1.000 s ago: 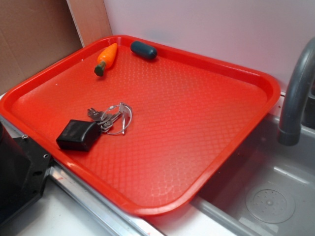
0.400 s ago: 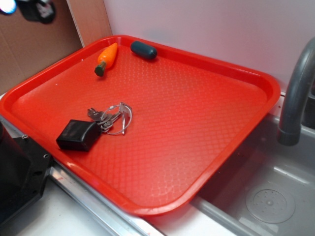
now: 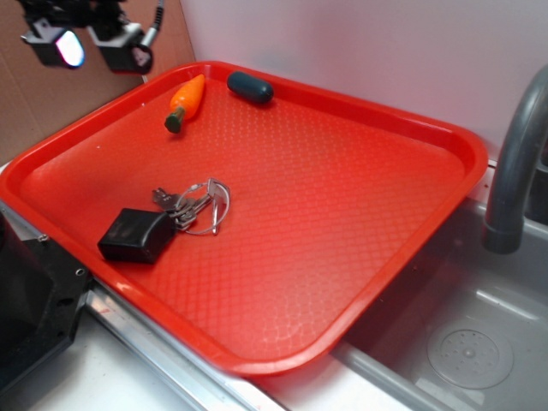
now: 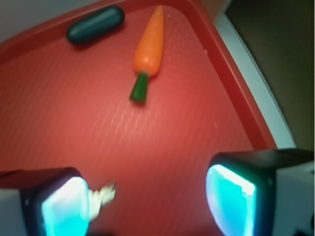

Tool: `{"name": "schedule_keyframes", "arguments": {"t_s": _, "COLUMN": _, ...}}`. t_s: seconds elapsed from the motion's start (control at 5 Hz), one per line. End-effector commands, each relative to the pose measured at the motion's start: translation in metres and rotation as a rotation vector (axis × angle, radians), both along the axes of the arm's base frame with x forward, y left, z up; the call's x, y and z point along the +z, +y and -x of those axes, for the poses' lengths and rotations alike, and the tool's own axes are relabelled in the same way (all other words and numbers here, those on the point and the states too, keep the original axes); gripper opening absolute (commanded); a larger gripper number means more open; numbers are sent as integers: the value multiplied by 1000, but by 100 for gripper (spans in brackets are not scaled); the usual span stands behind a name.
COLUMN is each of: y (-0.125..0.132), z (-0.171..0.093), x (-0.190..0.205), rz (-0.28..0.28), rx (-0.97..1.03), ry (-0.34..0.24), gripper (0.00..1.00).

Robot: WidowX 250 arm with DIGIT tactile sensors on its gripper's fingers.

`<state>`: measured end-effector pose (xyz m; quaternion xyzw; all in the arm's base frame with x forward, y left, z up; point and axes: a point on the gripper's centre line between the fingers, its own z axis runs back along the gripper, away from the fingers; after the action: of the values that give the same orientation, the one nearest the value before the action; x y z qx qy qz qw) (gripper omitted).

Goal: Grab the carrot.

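The gripper grabs the carrot by its thick end (image 3: 181, 106) beside the stub next, since its thin tip lies tucked close to the tray's rim (image 3: 204, 67).
The carrot (image 3: 186, 101) is small, orange and tapered, with a dark green stub end, and it lies near the far left corner of the red tray (image 3: 342, 205). The wrist view shows the carrot (image 4: 150, 46) ahead, stub end pointing toward me. My gripper (image 3: 92, 46) hangs high at the top left, above the tray's left rim and apart from the carrot. It stands open, its two glowing fingers (image 4: 230, 196) spread wide with bare tray and, near the left finger, the keys showing between them.
A dark teal capsule (image 3: 250, 86) lies just right of the carrot by the back rim. A black fob with keys (image 3: 163, 223) sits at the tray's front left. A grey faucet (image 3: 518, 163) and sink (image 3: 462, 342) are on the right.
My gripper has come further into the exterior view from the top left corner, moving right and down. The carrot, capsule and keys have not moved.
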<state>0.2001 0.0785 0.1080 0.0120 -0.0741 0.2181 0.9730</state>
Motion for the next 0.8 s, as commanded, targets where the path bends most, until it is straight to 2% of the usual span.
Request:
{"name": "schedule_keyframes", "arguments": {"t_s": 0.0, "y": 20, "z": -34, "x": -19, "rz": -1, "rx": 57, "ry": -24, "gripper": 100}}
{"name": "schedule_keyframes", "arguments": {"t_s": 0.6, "y": 18, "z": -71, "x": -67, "rz": 10, "rx": 62, "ry": 44, "gripper": 100}}
